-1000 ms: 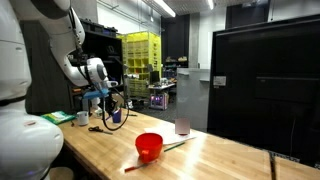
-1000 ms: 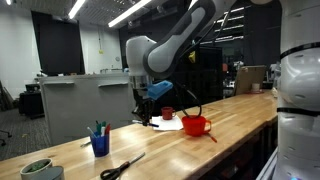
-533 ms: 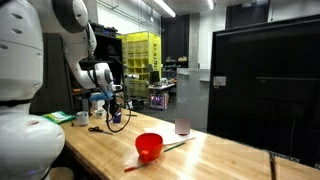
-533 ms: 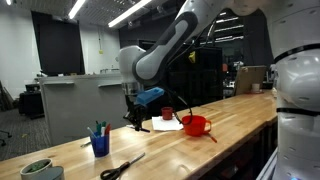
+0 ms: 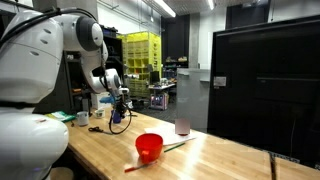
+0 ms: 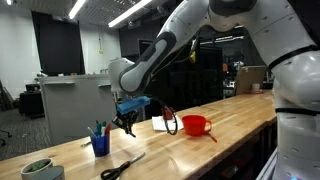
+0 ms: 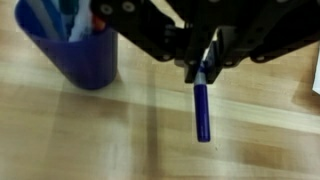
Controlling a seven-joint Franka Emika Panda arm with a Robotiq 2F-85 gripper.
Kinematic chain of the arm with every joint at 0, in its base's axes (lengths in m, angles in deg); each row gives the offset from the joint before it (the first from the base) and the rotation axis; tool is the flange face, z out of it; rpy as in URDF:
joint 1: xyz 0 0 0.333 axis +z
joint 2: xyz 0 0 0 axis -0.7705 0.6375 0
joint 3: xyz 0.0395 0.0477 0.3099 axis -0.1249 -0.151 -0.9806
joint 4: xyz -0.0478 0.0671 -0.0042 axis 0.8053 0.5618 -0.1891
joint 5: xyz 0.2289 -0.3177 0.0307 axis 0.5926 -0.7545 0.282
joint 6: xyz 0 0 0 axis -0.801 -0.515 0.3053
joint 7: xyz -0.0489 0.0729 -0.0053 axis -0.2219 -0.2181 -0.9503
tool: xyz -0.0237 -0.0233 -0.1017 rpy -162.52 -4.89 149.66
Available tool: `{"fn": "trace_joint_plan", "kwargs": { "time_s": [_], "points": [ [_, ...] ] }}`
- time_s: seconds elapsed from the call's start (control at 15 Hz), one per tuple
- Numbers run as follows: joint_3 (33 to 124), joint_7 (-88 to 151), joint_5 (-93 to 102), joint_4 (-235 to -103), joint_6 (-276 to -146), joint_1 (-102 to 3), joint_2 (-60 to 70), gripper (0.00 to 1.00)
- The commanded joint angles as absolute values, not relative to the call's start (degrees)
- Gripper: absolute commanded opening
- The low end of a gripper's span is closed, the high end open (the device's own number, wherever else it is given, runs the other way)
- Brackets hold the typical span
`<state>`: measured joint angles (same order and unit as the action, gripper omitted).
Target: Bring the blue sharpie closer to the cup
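Observation:
My gripper should move the blue sharpie toward the red cup (image 5: 149, 147) before releasing it, because the sharpie's lower end is hanging beside the blue cup.
In the wrist view my gripper (image 7: 200, 72) is shut on the top end of the blue sharpie (image 7: 202, 110), a slim dark-blue marker that hangs from the jaws over the wooden table. A blue cup (image 7: 85, 55) holding several pens stands close by at the upper left of that view. In an exterior view the gripper (image 6: 126, 120) hovers low, just beside this blue cup (image 6: 100, 143). A red cup (image 6: 196, 125) stands farther along the table. The gripper (image 5: 118, 108) also shows in the exterior view taken from the far end, beyond the red cup (image 5: 149, 147).
Scissors (image 6: 122, 166) and a whitish bowl (image 6: 40, 169) lie near the table's front end. A white sheet (image 6: 160, 124) lies between the cups. A long thin stick (image 5: 175, 146) rests beside the red cup, and a dark red cup (image 5: 182, 127) stands behind it.
The arm has carried the sharpie away from the red cup towards the blue cup and lowered it. The gripper has stayed shut on the marker.

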<state>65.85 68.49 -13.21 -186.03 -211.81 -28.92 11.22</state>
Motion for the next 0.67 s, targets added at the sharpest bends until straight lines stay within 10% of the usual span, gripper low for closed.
{"fn": "trace_joint_plan", "kwargs": {
  "time_s": [0.0,0.6],
  "points": [
    [69.7,74.8,-13.4,-179.4,-208.8,-26.7,13.9,0.03],
    [70.4,73.6,-6.2,-183.0,-203.6,-32.7,8.6,0.03]
  ]
}}
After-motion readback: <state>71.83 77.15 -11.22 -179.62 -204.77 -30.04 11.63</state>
